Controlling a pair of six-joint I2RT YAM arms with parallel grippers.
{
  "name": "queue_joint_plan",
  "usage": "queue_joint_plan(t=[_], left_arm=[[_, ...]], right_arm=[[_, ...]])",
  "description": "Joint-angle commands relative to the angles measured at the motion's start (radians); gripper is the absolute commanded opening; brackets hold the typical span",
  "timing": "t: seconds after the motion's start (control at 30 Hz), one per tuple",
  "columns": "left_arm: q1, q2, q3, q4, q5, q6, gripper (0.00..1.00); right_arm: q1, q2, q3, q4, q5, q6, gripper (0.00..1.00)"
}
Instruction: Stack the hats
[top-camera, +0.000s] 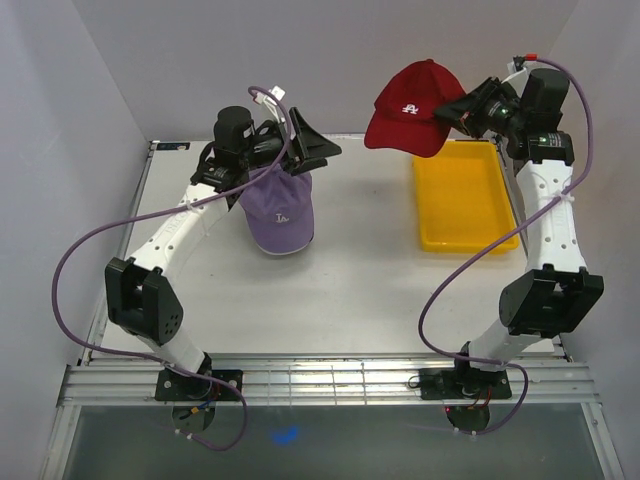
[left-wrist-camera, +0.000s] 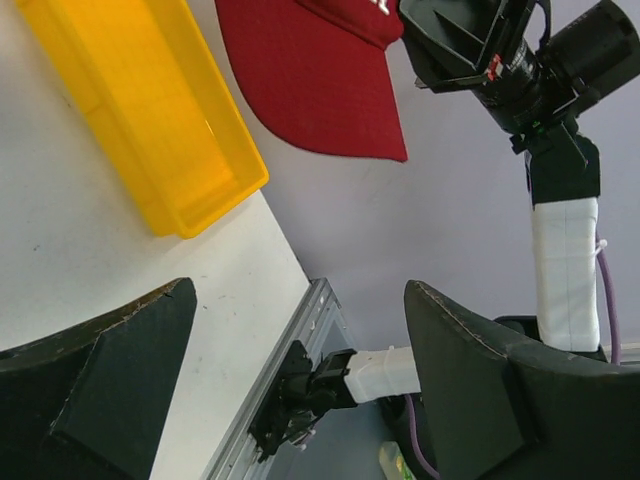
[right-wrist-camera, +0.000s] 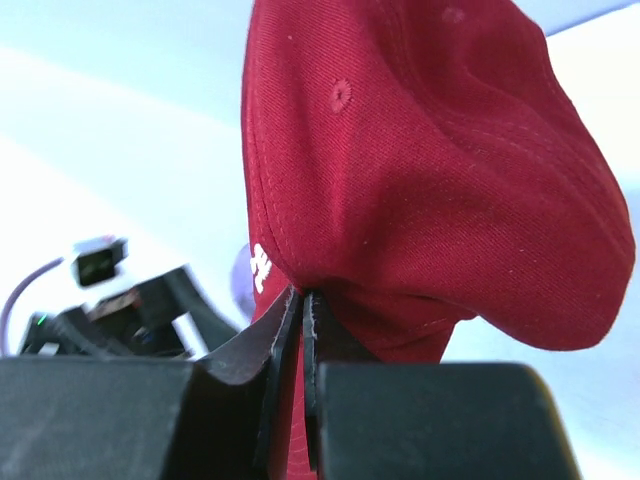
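I will grab the dark red hat's brim edge (top-camera: 385, 137) with my left gripper, opposite the right gripper. That leaves the dark red hat's top free to stack over the lavender hat (top-camera: 281, 212).
A dark red hat (top-camera: 412, 108) with a white logo hangs in the air above the table's far right, held by my right gripper (top-camera: 462, 108), which is shut on its fabric. In the right wrist view the dark red hat (right-wrist-camera: 420, 170) fills the frame, pinched between the closed fingers of the right gripper (right-wrist-camera: 302, 300). A lavender hat (top-camera: 281, 212) lies on the table at centre left, brim toward the near side. My left gripper (top-camera: 312, 142) hovers just behind it, wide open and holding nothing. The left wrist view shows the dark red hat (left-wrist-camera: 320, 80) and the left gripper (left-wrist-camera: 300, 370) open.
A yellow tray (top-camera: 463, 197) sits at the right of the table, also in the left wrist view as the yellow tray (left-wrist-camera: 140, 110). White walls close in the back and sides. A metal rail (top-camera: 330, 380) runs along the near edge.
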Motion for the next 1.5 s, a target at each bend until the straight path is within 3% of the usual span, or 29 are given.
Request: queue_joint_plan(t=[0.0, 0.3, 0.53, 0.67, 0.8, 1.0, 1.03, 1.13, 1.17, 1.2, 1.23, 1.33, 1.47], left_arm=[[-0.006, 0.011, 0.081, 0.053, 0.041, -0.053, 0.95], [-0.001, 0.067, 0.090, 0.219, 0.094, -0.173, 0.95], [0.000, 0.080, 0.115, 0.236, 0.103, -0.197, 0.95], [0.002, 0.065, 0.087, 0.297, 0.122, -0.239, 0.88], [0.005, 0.057, 0.061, 0.352, 0.136, -0.282, 0.76], [0.011, 0.034, 0.021, 0.426, 0.145, -0.323, 0.44], [0.013, 0.033, 0.011, 0.433, 0.148, -0.337, 0.29], [0.016, 0.030, -0.015, 0.498, 0.162, -0.397, 0.10], [0.023, 0.028, -0.026, 0.541, 0.163, -0.417, 0.00], [0.030, 0.022, -0.037, 0.568, 0.162, -0.440, 0.00], [0.036, 0.018, -0.055, 0.602, 0.150, -0.467, 0.00], [0.069, 0.005, -0.123, 0.729, 0.127, -0.578, 0.00], [0.118, -0.002, -0.173, 0.852, 0.108, -0.680, 0.00]], right_arm=[[0.052, -0.043, 0.036, 0.126, -0.104, 0.053, 0.08], [0.153, -0.027, 0.071, 0.179, -0.154, 0.105, 0.08], [0.193, -0.024, 0.045, 0.281, -0.193, 0.182, 0.08], [0.204, -0.009, 0.063, 0.284, -0.196, 0.194, 0.08], [0.214, 0.008, 0.065, 0.327, -0.225, 0.223, 0.08], [0.224, 0.036, 0.077, 0.328, -0.234, 0.223, 0.08], [0.227, 0.043, 0.086, 0.327, -0.235, 0.225, 0.08], [0.245, 0.060, 0.099, 0.324, -0.232, 0.222, 0.09], [0.250, 0.060, 0.097, 0.318, -0.231, 0.220, 0.14], [0.251, 0.059, 0.090, 0.319, -0.223, 0.220, 0.21], [0.253, 0.045, 0.079, 0.322, -0.216, 0.220, 0.35], [0.248, 0.020, 0.028, 0.330, -0.186, 0.213, 0.56], [0.245, 0.008, -0.027, 0.336, -0.173, 0.217, 0.67]])
